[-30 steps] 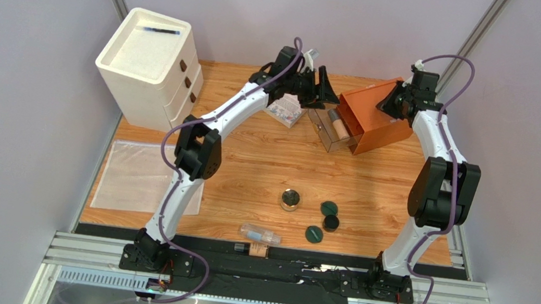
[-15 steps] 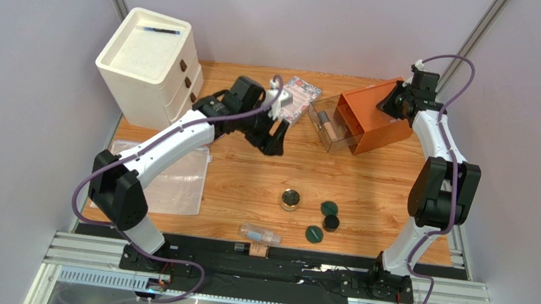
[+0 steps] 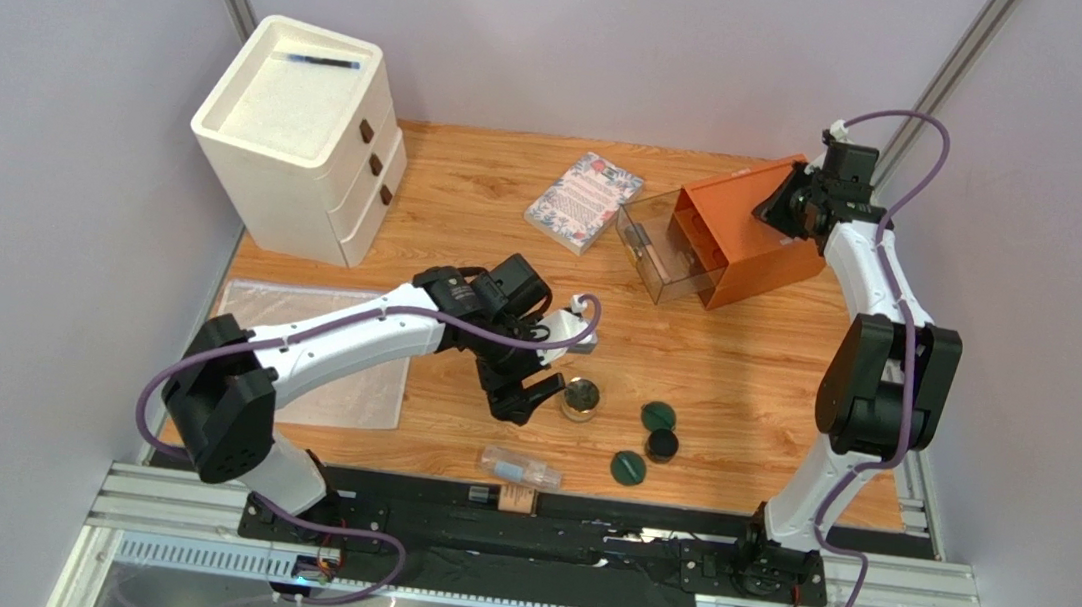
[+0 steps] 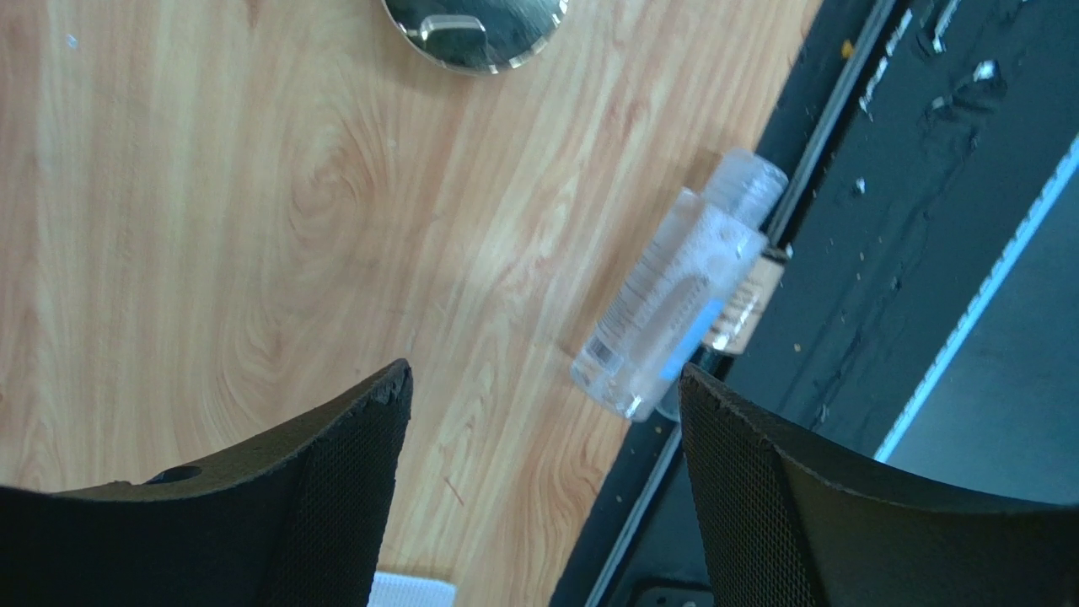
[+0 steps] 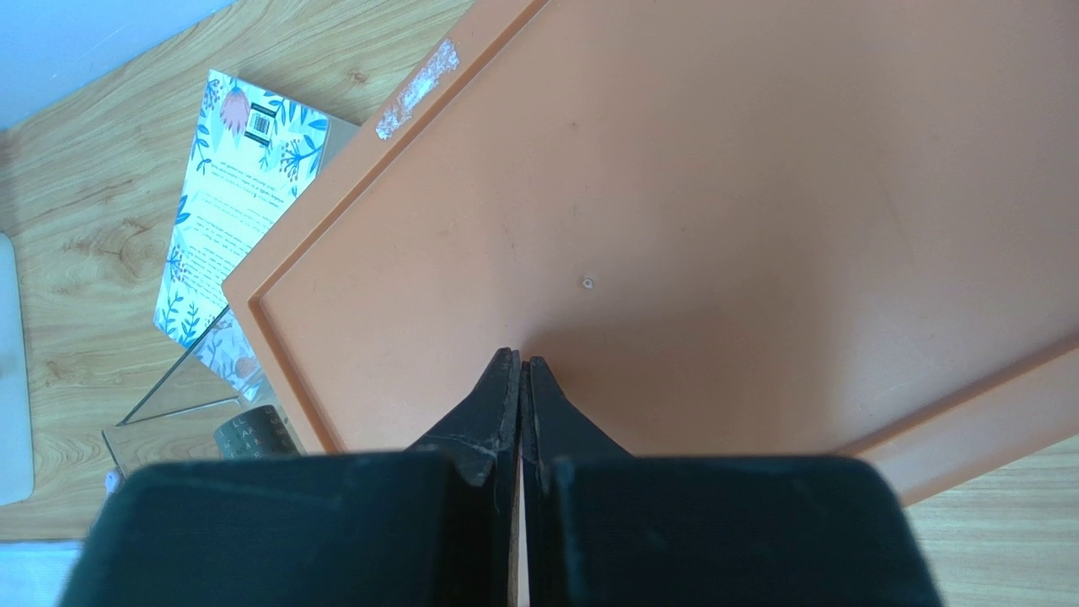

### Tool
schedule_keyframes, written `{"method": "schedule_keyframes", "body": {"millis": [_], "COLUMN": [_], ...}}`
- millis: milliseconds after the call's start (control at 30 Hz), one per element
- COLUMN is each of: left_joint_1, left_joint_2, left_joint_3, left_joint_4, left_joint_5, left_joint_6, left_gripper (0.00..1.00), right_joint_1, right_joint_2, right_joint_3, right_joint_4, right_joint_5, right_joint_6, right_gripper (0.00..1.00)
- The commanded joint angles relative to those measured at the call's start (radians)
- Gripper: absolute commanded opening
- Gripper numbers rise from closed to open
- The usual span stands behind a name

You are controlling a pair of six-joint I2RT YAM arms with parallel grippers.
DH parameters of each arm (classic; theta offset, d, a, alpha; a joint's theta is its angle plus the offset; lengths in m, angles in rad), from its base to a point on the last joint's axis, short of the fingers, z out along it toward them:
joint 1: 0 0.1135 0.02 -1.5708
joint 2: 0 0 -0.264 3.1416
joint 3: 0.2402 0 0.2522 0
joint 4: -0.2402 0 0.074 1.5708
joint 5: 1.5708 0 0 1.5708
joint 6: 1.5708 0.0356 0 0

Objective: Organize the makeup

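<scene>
I should next use my left gripper to grab the clear tube across the sides of its body, keeping its cap clear of the fingers so I can stand it upright in the clear box.
My left gripper hangs open and empty over the near middle of the table, just left of the gold-rimmed compact. In the left wrist view a clear tube lies ahead of the open gripper at the table's front edge, with a tan tube beside it and the compact at the top. Two dark-green discs and a black jar lie to the right. My right gripper is shut, its tips against the top of the orange drawer unit.
A clear drawer pulled out of an orange drawer unit stands at the back right, a dark-capped item inside it. The floral booklet lies beside it. A white drawer unit with a pen on top stands back left; a plastic sheet lies left.
My left arm has swung from the clear drawer at the back down to the near middle beside the compact, its jaws a little wider. The right arm has not moved.
</scene>
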Motion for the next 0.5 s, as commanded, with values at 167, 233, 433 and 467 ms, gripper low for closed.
{"method": "schedule_keyframes", "body": {"millis": [167, 233, 433, 467], "left_joint_1": [-0.061, -0.074, -0.099, -0.101], "left_joint_2": [-0.098, -0.089, 0.027, 0.053], "left_joint_3": [-0.100, -0.100, -0.080, -0.073], "left_joint_4": [-0.079, -0.079, -0.061, -0.067], "left_joint_5": [0.058, 0.064, 0.063, 0.048], "left_joint_6": [0.061, 0.064, 0.109, 0.110], "left_gripper": [0.81, 0.81, 0.81, 0.81], "right_joint_1": [0.008, 0.008, 0.008, 0.008], "right_joint_2": [0.080, 0.083, 0.091, 0.091], "right_joint_3": [-0.098, -0.097, -0.088, -0.084], "right_joint_4": [-0.202, -0.202, -0.204, -0.204], "right_joint_5": [0.021, 0.016, 0.036, 0.039], "right_joint_6": [-0.033, -0.032, -0.044, -0.049], "right_gripper": [0.00, 0.00, 0.00, 0.00]}}
